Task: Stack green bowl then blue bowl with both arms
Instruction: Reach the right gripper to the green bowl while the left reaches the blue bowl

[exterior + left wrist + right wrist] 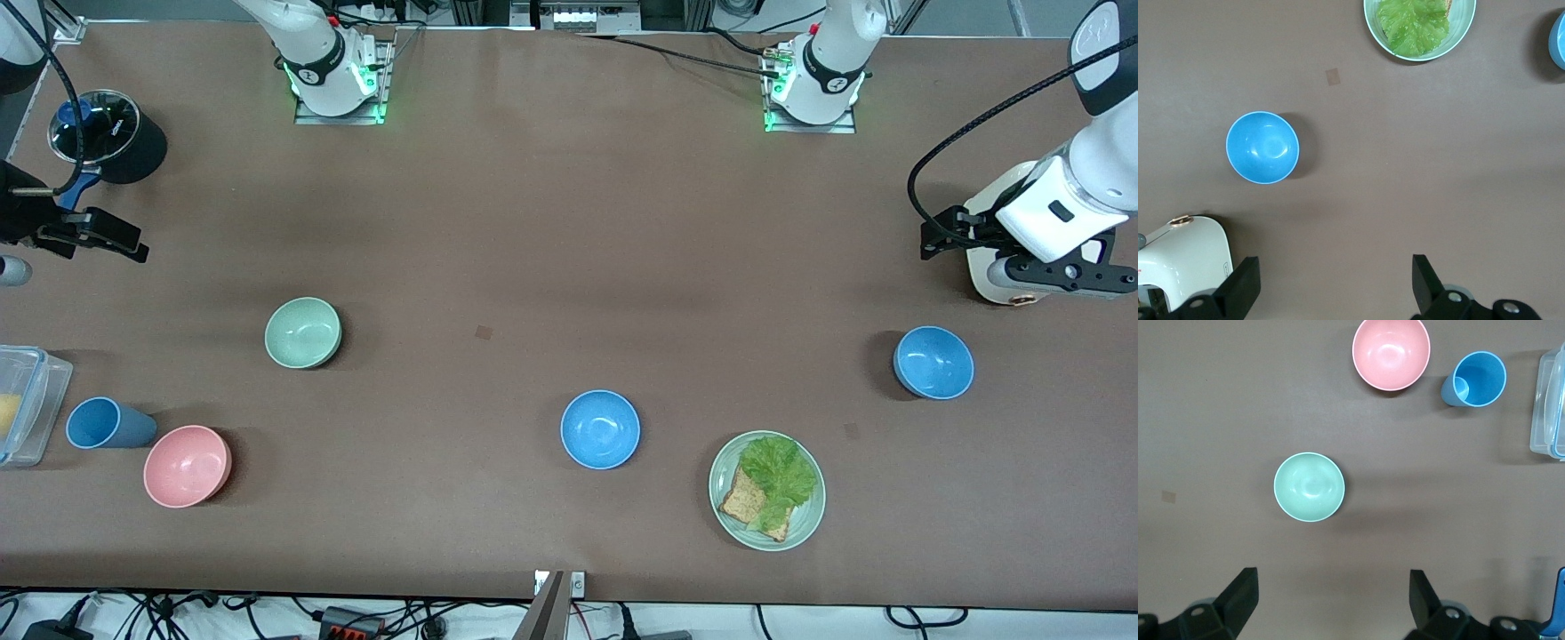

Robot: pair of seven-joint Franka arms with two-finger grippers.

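The green bowl is to be stacked with the blue bowl. My right gripper will grab its rim next for that.
The pale green bowl stands upright toward the right arm's end of the table. One blue bowl stands near the table's middle. A second blue bowl stands toward the left arm's end. My right gripper hangs open and empty over the table's edge at the right arm's end, well apart from the green bowl. My left gripper hangs open and empty over the left arm's end, beside the white appliance, a short way from the second blue bowl.
A pink bowl and a blue cup lie beside a clear container. A green plate carries lettuce and bread. A black pot stands near the right gripper, a white appliance under the left arm.
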